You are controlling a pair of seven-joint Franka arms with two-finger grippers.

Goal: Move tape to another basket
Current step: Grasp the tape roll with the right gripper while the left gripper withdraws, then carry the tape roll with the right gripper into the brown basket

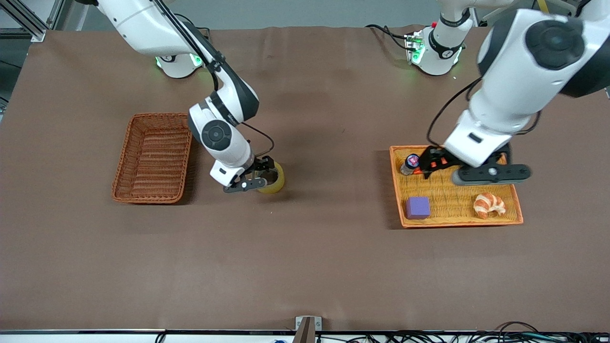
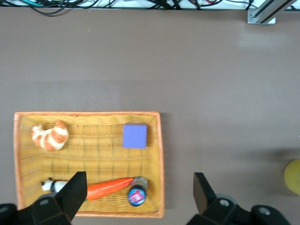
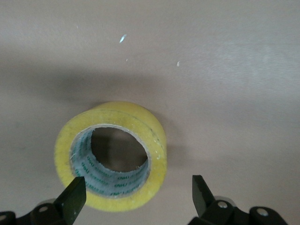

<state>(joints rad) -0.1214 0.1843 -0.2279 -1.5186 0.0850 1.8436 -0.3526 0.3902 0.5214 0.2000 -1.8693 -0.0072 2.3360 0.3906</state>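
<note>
My right gripper needs to lower about 5 cm before it closes on the tape [image 3: 149, 185], because one finger is still above the tape's hole [image 3: 117, 149] and not yet in it.
The tape [image 1: 276, 183], a yellowish roll with a grey-lined hole, lies flat on the brown table between the basket and the tray; it is left of the middle in the right wrist view [image 3: 112, 154]. My right gripper [image 1: 259, 176] is open just over it [image 3: 136, 197], one finger above the roll's hole and the other outside the roll, gripping nothing. The dark reddish-brown basket [image 1: 152, 157] stands empty beside it, toward the right arm's end. My left gripper [image 1: 430, 163] is open and empty [image 2: 140, 192] over the orange-yellow tray [image 1: 457, 222].
The orange-yellow tray [image 2: 161, 164] holds a purple block [image 1: 418, 207], a croissant [image 1: 488, 205], a small bottle [image 1: 410, 164] and a carrot [image 2: 108, 187]. Bare brown table lies between the basket and the tray and toward the front camera.
</note>
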